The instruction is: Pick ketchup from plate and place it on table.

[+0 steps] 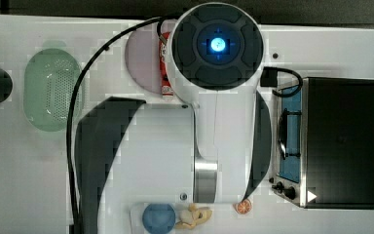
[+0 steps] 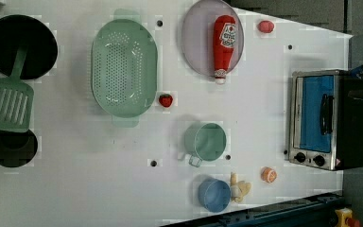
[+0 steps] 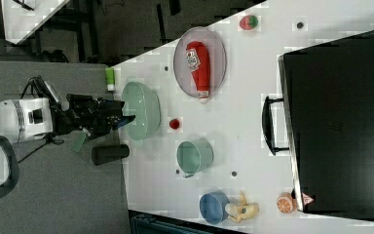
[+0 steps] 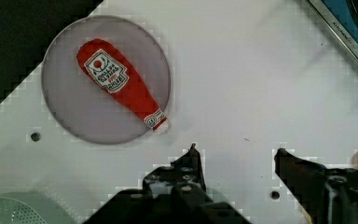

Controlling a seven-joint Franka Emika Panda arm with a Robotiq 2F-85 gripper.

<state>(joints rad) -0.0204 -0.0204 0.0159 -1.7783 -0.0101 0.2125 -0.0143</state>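
My gripper picks up the ketchup by its red body between label and white tip (image 2: 223,56) (image 4: 138,97) next, to move the ketchup onto the table.
The ketchup (image 4: 121,86) is a slim red bottle with a white end, lying flat on the mauve-grey plate (image 4: 70,102). In the left view the ketchup (image 2: 223,45) lies on the right half of the plate (image 2: 196,42), its white tip over the rim toward the table (image 2: 99,165). It also shows in the right view (image 3: 198,63) and, partly under the arm, in the top view (image 1: 164,66). My gripper (image 4: 237,149) hangs high over bare table beside the plate, open, with nothing between its fingers. The right view has the gripper (image 3: 126,119) far out from the tabletop.
A green perforated basket (image 2: 124,66) lies at the plate's left in the left view. A strawberry piece (image 2: 166,100), a green cup (image 2: 207,141) and a blue cup (image 2: 214,194) lie nearer. A toaster oven (image 2: 324,118) stands on the left view's right, an orange slice (image 2: 268,174) near it.
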